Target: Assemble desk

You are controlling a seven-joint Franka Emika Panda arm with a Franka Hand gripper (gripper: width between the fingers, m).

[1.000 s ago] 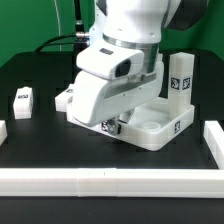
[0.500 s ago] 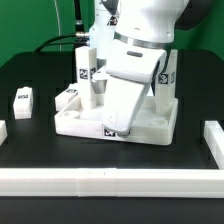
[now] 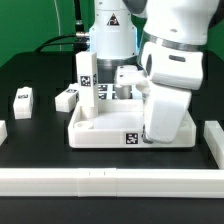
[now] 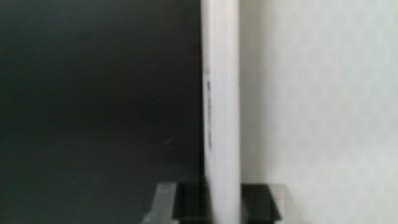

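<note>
In the exterior view the tray's front side stands short of the long white bar (image 3: 130, 182), so it is too early to release. My gripper moves the tray there next.
The desk top (image 3: 100, 134) is a white rimmed tray on the black table, with a tag on its front wall. One white tagged leg stands upright in its far-left corner. My gripper (image 3: 163, 136) comes down on the tray's side at the exterior view's right, with its fingers hidden behind the big white hand. In the wrist view a thin white wall of the desk top (image 4: 228, 90) runs straight between the dark fingers, and the gripper (image 4: 224, 202) is shut on it. Two more legs (image 3: 66, 99) (image 3: 22, 100) lie loose at the left.
A long low white rail (image 3: 110, 180) runs along the table's front, and short white pieces stand at the right (image 3: 212, 135) and left (image 3: 3, 130) edges. The arm's body rises behind the tray.
My hand has moved from near the exterior view's middle a little to the right. The desk top has turned on the table with it, so the upright leg now stands at the far left.
</note>
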